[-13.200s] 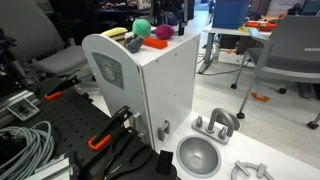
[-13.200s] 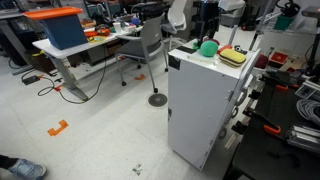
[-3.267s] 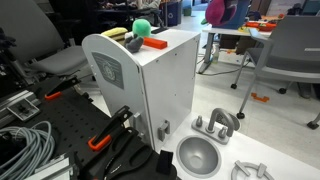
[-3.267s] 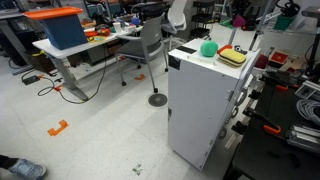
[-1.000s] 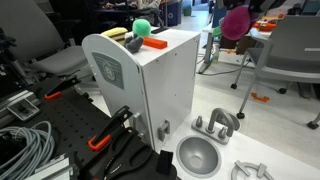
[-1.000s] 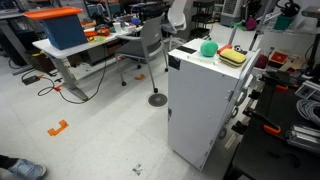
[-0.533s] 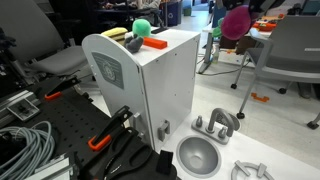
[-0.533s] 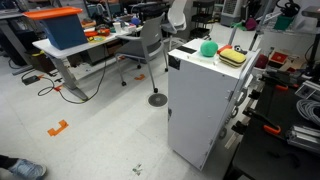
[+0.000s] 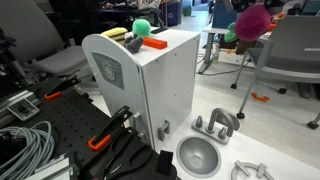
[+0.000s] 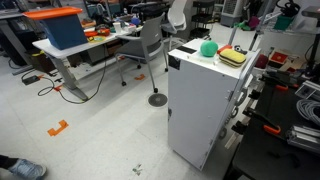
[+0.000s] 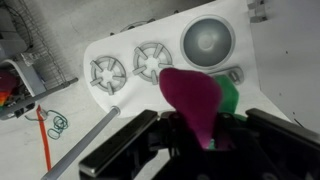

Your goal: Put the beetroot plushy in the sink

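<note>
My gripper should move the plushy [image 9: 252,20] about 5 cm to the left first, because it hangs off the round bowl toward the stove burners and would drop beside the sink if I opened now.
The beetroot plushy [image 11: 193,98] is magenta with a green leaf [image 11: 229,100]. In the wrist view my gripper [image 11: 199,128] is shut on it, and the toy sticks out between the two dark fingers. The sink [image 11: 207,40], a round grey bowl, lies far below, beyond the plushy. In an exterior view the plushy [image 9: 252,20] hangs high in the air, to the right of the white cabinet [image 9: 150,85]. Well below it, the sink [image 9: 198,156] and its arched faucet [image 9: 217,123] stand on the white base.
A green plush ball [image 9: 143,27], a yellow toy [image 9: 115,33] and an orange piece [image 9: 157,43] lie on the cabinet top. Two toy stove burners [image 11: 105,72] sit beside the sink. Cables and clamps [image 9: 30,145] crowd the black table; office chairs and desks stand behind.
The plushy, held in the gripper, has moved far to the right in an exterior view. The grip has stayed shut.
</note>
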### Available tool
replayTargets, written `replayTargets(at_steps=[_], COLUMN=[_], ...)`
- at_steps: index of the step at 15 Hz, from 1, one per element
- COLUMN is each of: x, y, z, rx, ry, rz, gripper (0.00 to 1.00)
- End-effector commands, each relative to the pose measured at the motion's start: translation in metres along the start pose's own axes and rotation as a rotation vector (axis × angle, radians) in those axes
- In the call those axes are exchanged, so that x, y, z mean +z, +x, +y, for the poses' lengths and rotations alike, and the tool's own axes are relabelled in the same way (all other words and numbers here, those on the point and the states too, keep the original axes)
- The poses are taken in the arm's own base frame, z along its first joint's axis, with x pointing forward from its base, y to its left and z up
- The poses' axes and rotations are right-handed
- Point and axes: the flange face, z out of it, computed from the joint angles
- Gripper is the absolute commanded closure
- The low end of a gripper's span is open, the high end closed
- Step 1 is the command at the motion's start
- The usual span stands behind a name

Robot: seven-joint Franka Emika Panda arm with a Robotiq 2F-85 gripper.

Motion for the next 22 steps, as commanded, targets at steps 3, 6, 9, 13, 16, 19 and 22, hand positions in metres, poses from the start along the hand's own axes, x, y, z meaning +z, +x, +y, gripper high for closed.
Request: replayTargets(at_steps=[3, 6, 9, 13, 16, 19, 22], x=[0.0, 0.005, 0.01, 0.011, 0.015, 0.016, 0.016], y=[0.005, 0.005, 0.005, 0.003, 0.003, 0.002, 0.002], z=[-0.015, -0.028, -0.039, -0.043, -0.044, -0.043, -0.044], rx=[0.028, 0.036, 0.052, 0.032, 0.035, 0.032, 0.032], ry=[0.014, 0.077, 0.139, 0.176, 0.154, 0.157, 0.157], rz=[0.03, 0.013, -0.002, -0.029, -0.026, -0.034, -0.034], gripper=[0.95, 0.95, 0.95, 0.42, 0.45, 0.35, 0.35])
